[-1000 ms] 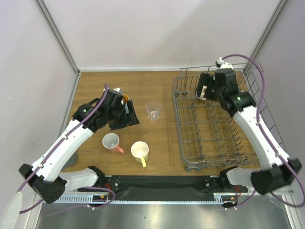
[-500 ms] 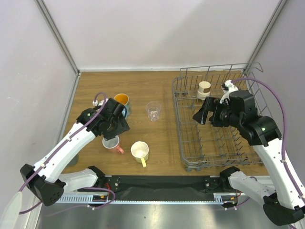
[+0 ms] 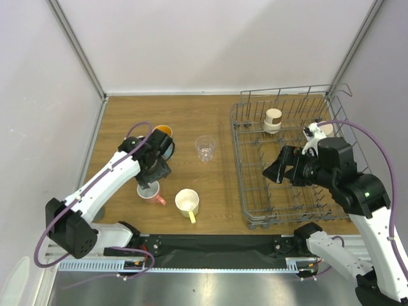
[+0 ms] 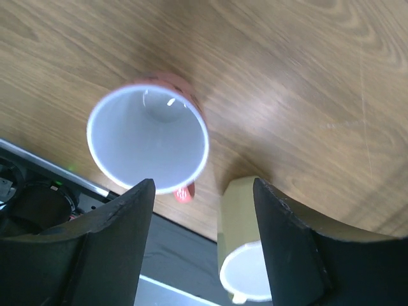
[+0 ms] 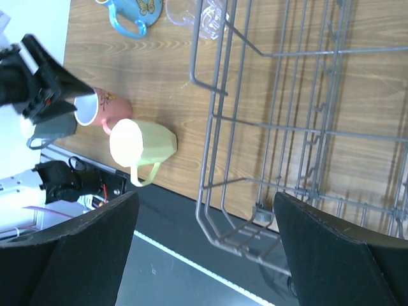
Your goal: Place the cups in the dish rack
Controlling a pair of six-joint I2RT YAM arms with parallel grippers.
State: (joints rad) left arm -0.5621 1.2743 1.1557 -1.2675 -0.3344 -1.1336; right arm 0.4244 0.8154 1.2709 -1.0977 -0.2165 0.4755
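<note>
The pink cup would stay on the tabletop if the robot lifted its left gripper now, because the open fingers are above the rim [image 3: 157, 189] [image 4: 198, 172] of the cup.
A pink cup [image 3: 148, 190] stands upright on the table, with a yellow-cream cup [image 3: 187, 201] to its right. A blue cup with an orange inside [image 3: 163, 134] and a clear glass [image 3: 205, 148] stand further back. A beige cup [image 3: 273, 120] sits upside down in the far end of the dish rack [image 3: 238, 167]. My left gripper [image 3: 156, 172] is open and empty just above the pink cup [image 4: 148, 139], with the yellow-cream cup [image 4: 245, 255] beside it. My right gripper [image 3: 276, 171] is open and empty over the rack [image 5: 217, 115].
A second pale cup [image 3: 326, 129] shows at the rack's far right, partly hidden by my right arm. The black base strip [image 3: 210, 243] runs along the table's near edge. Grey walls close the table on three sides.
My right gripper let go of the beige cup at the rack's far end and drew back toward the near side. My left gripper moved from the blue cup down over the pink cup.
</note>
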